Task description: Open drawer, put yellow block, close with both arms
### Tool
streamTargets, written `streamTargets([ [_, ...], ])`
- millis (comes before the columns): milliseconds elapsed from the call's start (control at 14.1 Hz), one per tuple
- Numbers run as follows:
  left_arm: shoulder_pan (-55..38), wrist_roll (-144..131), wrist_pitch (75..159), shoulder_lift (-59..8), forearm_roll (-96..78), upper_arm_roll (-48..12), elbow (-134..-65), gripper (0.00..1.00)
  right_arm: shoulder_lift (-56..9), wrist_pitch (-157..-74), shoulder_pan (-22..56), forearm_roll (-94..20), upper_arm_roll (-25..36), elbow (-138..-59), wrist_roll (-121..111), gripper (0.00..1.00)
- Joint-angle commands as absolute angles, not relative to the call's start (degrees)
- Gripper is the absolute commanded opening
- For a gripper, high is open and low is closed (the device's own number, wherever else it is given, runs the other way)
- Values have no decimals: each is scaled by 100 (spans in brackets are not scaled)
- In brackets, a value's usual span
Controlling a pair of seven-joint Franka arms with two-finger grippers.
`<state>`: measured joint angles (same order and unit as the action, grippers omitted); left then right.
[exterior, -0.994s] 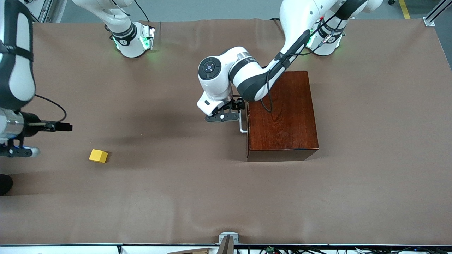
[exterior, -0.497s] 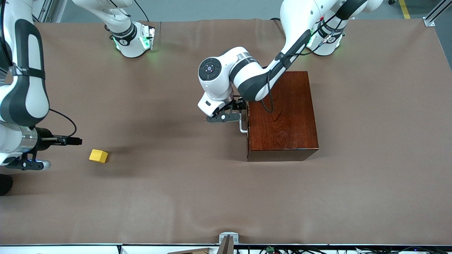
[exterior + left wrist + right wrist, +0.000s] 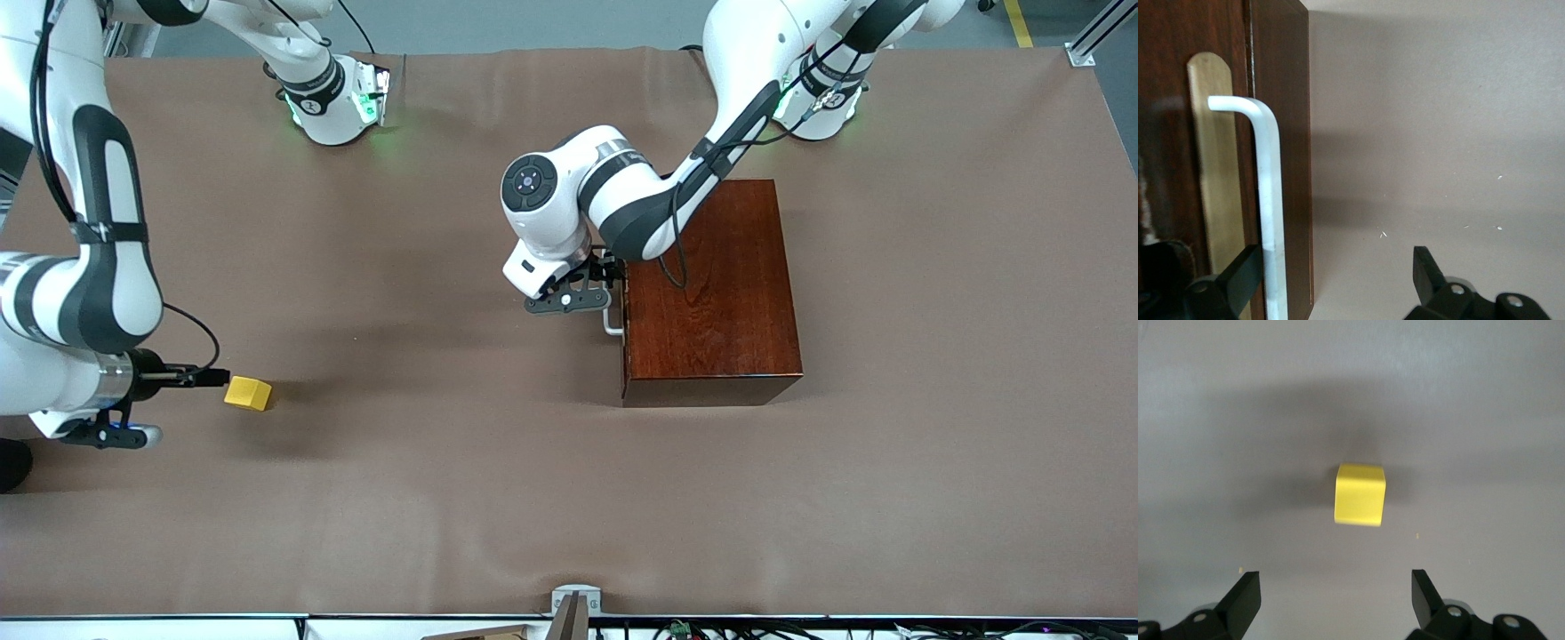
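The yellow block (image 3: 247,392) needs to go into the drawer (image 3: 624,357), so my right gripper will hold the block by its opposite sides.
The reddish-brown wooden box (image 3: 711,293) stands mid-table with the drawer shut. Its white bar handle (image 3: 611,320) faces the right arm's end. My left gripper (image 3: 603,277) is at the handle, open. In the left wrist view the handle (image 3: 1268,200) runs along the drawer's dark front (image 3: 1165,133). One of my left gripper's (image 3: 1335,280) fingers is on each side of it, not closed. The yellow block (image 3: 247,392) lies on the table toward the right arm's end. My right gripper (image 3: 191,378) is open just beside the block (image 3: 1360,495), which lies ahead between my right gripper's (image 3: 1335,597) fingers.
The brown cloth-covered table (image 3: 444,489) holds nothing else. The two green-lit arm bases (image 3: 333,102) stand along the edge farthest from the front camera. A small metal bracket (image 3: 573,604) sits at the nearest edge.
My right arm has swung toward the front camera and brought its gripper close to the yellow block. My left gripper has shifted slightly toward the handle. The block and box have not moved.
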<state>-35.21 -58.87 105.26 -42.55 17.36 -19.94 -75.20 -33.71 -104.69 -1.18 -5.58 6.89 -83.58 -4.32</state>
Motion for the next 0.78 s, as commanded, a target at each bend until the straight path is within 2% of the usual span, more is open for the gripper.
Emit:
streamTargets([
  [0, -3577, -5976, 10564, -4386, 1907, -1977, -7418, 100, -3577, -10888, -220, -842, 633, -8261, -439, 100],
  [142, -3612, -5977, 10652, -4394, 1907, -1977, -7409, 100, -3735, -10951, -526, -1202, 615, -8262, -501, 100],
  [284, -3647, -6020, 10775, -4412, 1898, -1978, -7383, 100, -3779, -11222, -492, -1301, 615, -8305, -423, 100],
  [426, -3743, -6169, 11108, -4456, 1898, -1978, -7374, 100, -3806, -11792, -396, -1231, 624, -8603, -474, 100],
  [568, -3814, -6310, 11372, -4491, 1898, -1969, -7374, 100, -3753, -12031, -177, -960, 642, -8954, -448, 100],
  [710, -3832, -6485, 11583, -4535, 1890, -1969, -7365, 100, -3709, -12687, -184, -765, 642, -9428, -509, 100],
])
